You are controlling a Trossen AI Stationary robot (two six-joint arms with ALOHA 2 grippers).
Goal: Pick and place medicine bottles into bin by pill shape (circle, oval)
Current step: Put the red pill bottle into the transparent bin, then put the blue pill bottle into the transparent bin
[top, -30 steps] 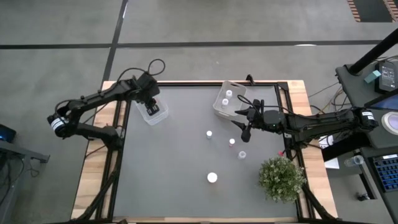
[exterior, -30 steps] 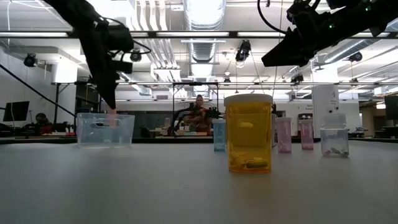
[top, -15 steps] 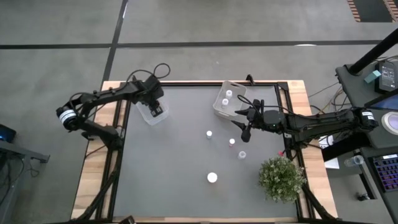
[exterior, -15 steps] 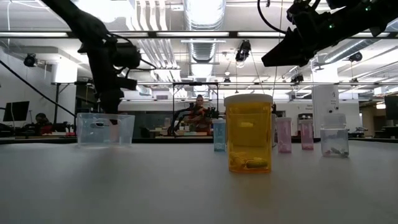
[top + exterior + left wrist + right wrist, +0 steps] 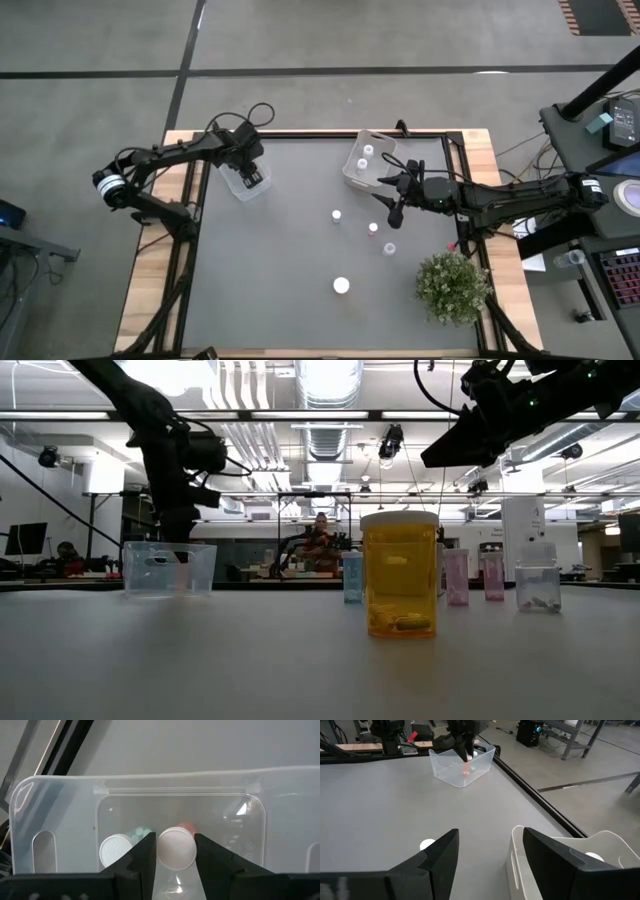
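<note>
The white-capped bottle in the robot's left gripper sits low inside the clear bin, beside another bottle. It would stay in the bin if the left gripper opened now.
My left gripper point(image 5: 250, 172) reaches down into the clear left bin point(image 5: 243, 186) and is shut on a white-capped bottle point(image 5: 176, 849). A second white-capped bottle point(image 5: 116, 851) stands on the bin floor beside it. My right gripper point(image 5: 392, 197) hovers open and empty next to the white right bin point(image 5: 366, 160), which holds two white-capped bottles. Four small bottles point(image 5: 337, 215) point(image 5: 373, 228) point(image 5: 390, 248) and a wider white-capped amber bottle point(image 5: 342, 286) stand upright on the grey table. My left gripper pinches the bottle's white cap point(image 5: 162, 851) by its sides between its two fingers. The fingers come from above, pointing down into the bin. The bottle stands upright below them, showing pinkish through the bin wall point(image 5: 183, 568). Whether it rests on the bin floor I cannot tell.
A bushy green plant point(image 5: 452, 285) stands at the table's near right corner. In the low view the amber bottle point(image 5: 400, 575) stands nearest, with a blue bottle point(image 5: 352, 577) and two pink ones point(image 5: 456, 577) point(image 5: 493, 577) behind it. People are in the room beyond.
My left gripper has tipped from a slant to upright over the left bin and gone down into it with the bottle, which now sits lower inside the bin walls. Over the last half second it has kept nearly still.
</note>
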